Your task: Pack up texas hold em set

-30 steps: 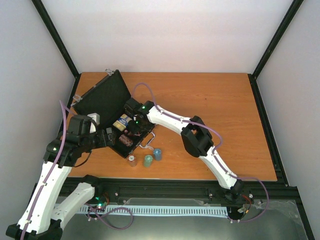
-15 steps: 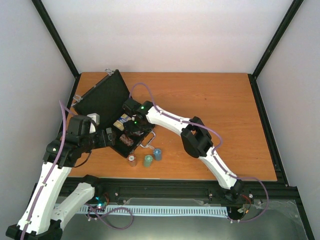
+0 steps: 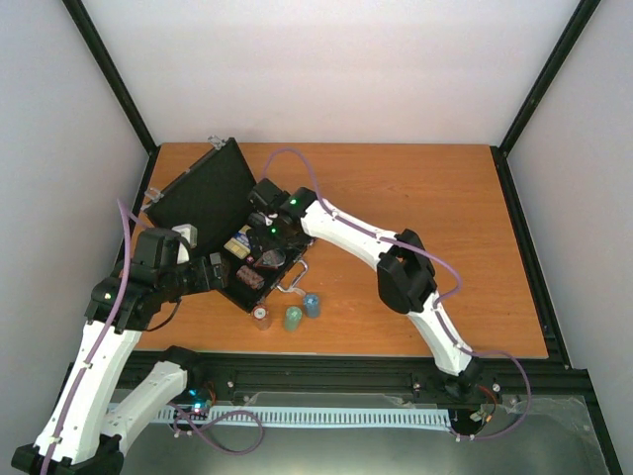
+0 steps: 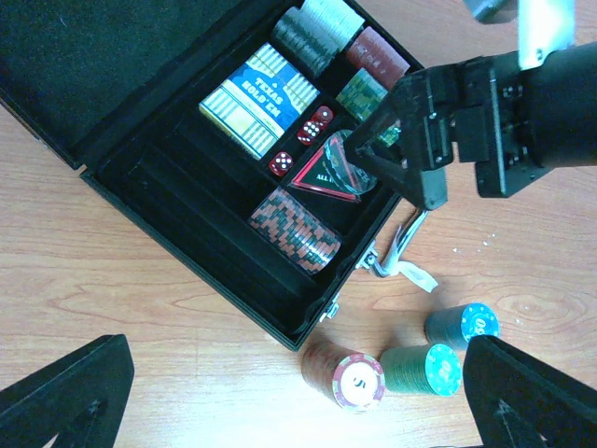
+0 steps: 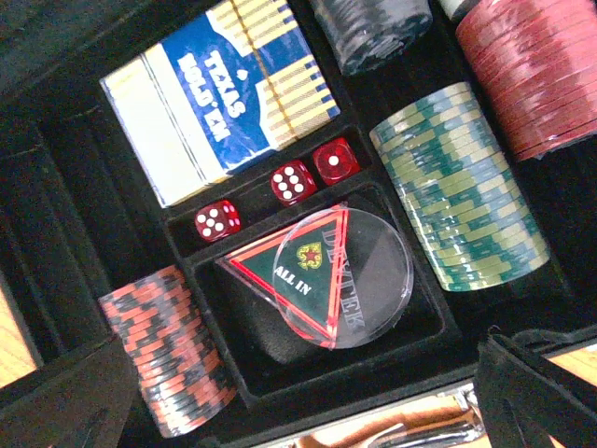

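I need to grab the blue chip stack by its top end (image 3: 313, 299) next with my right gripper, so its bottom end stays free to go into the case's slot.
The black case (image 3: 203, 193) lies open at the table's left, its lid leaning back. In the right wrist view it holds a blue card deck (image 5: 224, 93), three red dice (image 5: 291, 180), a green triangle (image 5: 294, 271) with a red border and the clear disc (image 5: 368, 275) lying partly on it, and chip stacks (image 5: 466, 187). Three chip stacks stand outside the case: red (image 4: 345, 378), green (image 4: 420, 369) and blue (image 4: 462, 325). My right gripper (image 5: 298, 406) hangs open and empty just above the triangle's compartment; it also shows in the left wrist view (image 4: 378, 154). My left gripper (image 4: 298, 401) is open and empty above the case's near corner.
The case's silver handle (image 4: 396, 252) with a white tag sticks out toward the loose stacks. The case's lid (image 4: 103, 56) stands open at the far left. Bare wooden table (image 3: 425, 218) stretches to the right of the case.
My right arm has drawn straight up above the case, its elbow swinging to the right. The clear disc lies free in the compartment. The left arm has not moved.
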{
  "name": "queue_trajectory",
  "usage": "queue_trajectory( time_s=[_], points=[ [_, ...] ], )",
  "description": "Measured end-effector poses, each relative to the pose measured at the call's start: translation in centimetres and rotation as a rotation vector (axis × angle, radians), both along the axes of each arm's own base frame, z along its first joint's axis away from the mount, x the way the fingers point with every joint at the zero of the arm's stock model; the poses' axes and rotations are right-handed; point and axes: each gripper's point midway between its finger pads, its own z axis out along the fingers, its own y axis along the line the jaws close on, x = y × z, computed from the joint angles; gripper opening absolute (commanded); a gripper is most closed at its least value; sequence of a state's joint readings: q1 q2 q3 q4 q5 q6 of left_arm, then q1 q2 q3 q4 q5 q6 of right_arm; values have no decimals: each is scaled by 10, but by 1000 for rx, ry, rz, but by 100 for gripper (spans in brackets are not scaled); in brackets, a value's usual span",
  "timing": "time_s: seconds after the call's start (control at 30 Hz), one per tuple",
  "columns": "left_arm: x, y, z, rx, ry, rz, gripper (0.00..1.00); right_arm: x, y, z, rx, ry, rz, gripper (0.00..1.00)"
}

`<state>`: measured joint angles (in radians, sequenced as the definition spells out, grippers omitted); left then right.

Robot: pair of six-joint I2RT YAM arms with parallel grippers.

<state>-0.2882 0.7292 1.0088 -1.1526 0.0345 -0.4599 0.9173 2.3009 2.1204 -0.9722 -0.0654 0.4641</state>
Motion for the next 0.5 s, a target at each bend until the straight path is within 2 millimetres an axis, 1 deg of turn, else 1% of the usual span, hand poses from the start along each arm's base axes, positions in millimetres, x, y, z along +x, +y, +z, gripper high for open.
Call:
queue_trajectory(
  time_s=[0.03,0.1,0.17,0.23,0.33,0.43,0.5],
  points=[
    [0,0,0,0,0,0,100,0,0,6,9,-7,4,100],
    [0,0,0,0,0,0,100,-1,-1,11,13,-16,7,100],
    [0,0,0,0,0,0,100,-1,-5,10,-3,-25,3,100],
    [0,0,0,0,0,0,100,-1,-15,4,-50,-38,-9,100],
    [0,0,0,0,1,0,100,-8,-37,-9,-142,-42,-24,100],
    [0,0,-1,1,3,0,100,-22,-64,-20,-224,-20,-25,100],
    [0,0,-1,4,11,0,100,-35,-83,-22,-263,-1,-23,100]
  ],
)
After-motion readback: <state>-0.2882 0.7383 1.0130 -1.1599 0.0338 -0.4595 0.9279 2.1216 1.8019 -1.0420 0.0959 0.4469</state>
